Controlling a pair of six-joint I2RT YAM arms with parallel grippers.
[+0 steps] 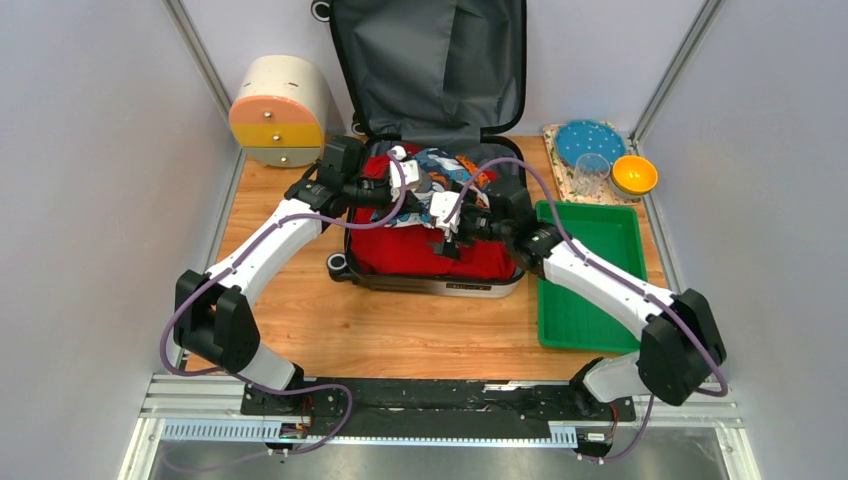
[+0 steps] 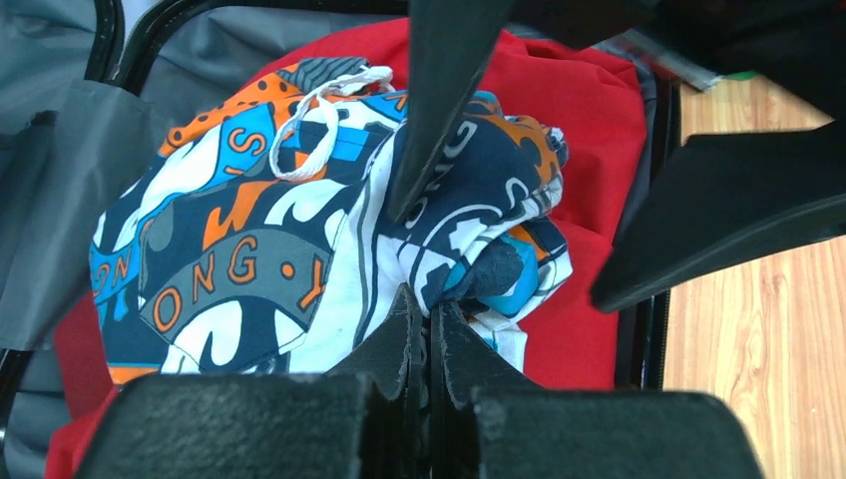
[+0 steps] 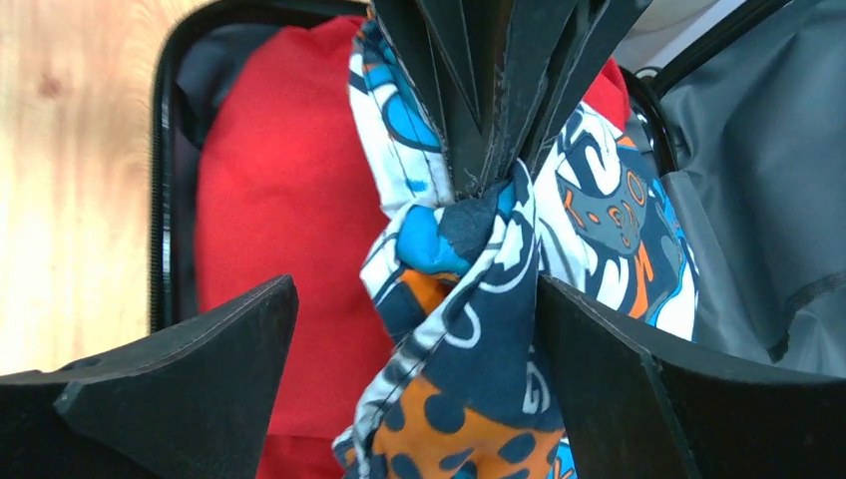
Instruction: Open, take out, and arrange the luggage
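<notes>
The garment needs to go over and out of the luggage, so the robot's right gripper should next grab the garment's bunched fold [image 3: 466, 313] beside the left gripper.
The luggage [image 1: 440, 286] lies open at the back middle of the table, its grey-lined lid [image 1: 430, 60] standing up against the wall. Inside lie a red cloth [image 1: 400, 250] and a patterned blue, orange and white garment [image 1: 455, 170] with a white drawstring. My left gripper [image 1: 425, 195] is shut on a bunched fold of the garment [image 2: 249, 249], as its wrist view [image 2: 431, 304] shows. My right gripper [image 1: 450, 225] is open, its fingers straddling the same fold [image 3: 479, 379] in the right wrist view [image 3: 417, 289]. The red cloth [image 3: 279, 200] lies beneath.
A cream round box with orange and yellow drawers [image 1: 278, 110] stands at the back left. A green tray [image 1: 590, 260] lies right of the suitcase. Behind it are a blue plate [image 1: 590, 140], a clear cup [image 1: 592, 175] and an orange bowl [image 1: 634, 175].
</notes>
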